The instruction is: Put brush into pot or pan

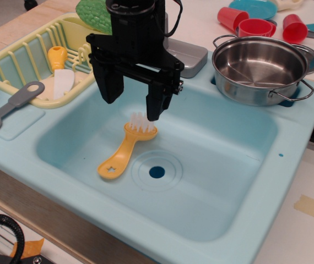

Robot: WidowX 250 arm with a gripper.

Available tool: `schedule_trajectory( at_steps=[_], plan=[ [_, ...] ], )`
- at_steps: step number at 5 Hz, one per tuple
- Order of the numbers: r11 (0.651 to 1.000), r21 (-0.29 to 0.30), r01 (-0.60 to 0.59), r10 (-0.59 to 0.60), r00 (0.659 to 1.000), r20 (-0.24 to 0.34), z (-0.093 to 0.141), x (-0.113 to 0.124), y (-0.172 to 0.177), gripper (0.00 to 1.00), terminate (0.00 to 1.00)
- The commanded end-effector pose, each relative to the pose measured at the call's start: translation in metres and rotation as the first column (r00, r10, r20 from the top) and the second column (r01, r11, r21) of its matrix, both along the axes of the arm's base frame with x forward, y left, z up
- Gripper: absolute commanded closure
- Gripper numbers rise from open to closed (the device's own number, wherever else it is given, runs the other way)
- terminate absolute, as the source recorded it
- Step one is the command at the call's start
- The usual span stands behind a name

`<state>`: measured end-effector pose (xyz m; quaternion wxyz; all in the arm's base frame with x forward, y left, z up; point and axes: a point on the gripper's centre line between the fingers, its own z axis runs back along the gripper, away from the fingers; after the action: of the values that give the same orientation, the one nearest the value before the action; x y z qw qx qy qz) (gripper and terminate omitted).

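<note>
I need to put the yellow brush into the steel pot (261, 66) next, so I should grab the brush with my gripper by its bristled head (141, 128).
The yellow brush (125, 147) lies in the light blue sink basin (212, 165), white bristles up at its far end, star-holed handle toward the front left. My black gripper (134, 106) hangs open just above the bristle head, its right finger tip close over the bristles and its left finger to the left of the brush. It holds nothing. The shiny steel pot (261, 66) with wire loop handles stands empty on the sink's back right corner.
A yellow dish rack (14, 60) at back left holds a yellow-handled white knife-like tool (61, 71). A grey spatula (8, 107) lies on the left rim. Red cups (256, 25) stand behind the pot. A drain hole (157, 172) sits mid-basin.
</note>
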<state>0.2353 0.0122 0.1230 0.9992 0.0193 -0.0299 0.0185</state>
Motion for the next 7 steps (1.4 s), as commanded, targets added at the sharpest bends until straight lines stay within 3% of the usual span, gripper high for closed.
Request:
schedule_trajectory(
  at_steps=[1,4,6,7],
  plan=[
    [1.0,0.0,0.0,0.0,1.0,0.0,0.0,0.0,0.0,0.0,0.0],
    [1.0,-0.015,0.011,-0.01,0.998,0.063,-0.034,0.001,0.014,0.0,0.0],
    [0.999,-0.032,0.045,-0.04,0.989,0.141,-0.058,-0.003,0.014,0.0,0.0],
    [0.997,-0.05,0.061,-0.054,0.989,0.138,-0.064,-0.002,0.014,0.0,0.0]
  ],
)
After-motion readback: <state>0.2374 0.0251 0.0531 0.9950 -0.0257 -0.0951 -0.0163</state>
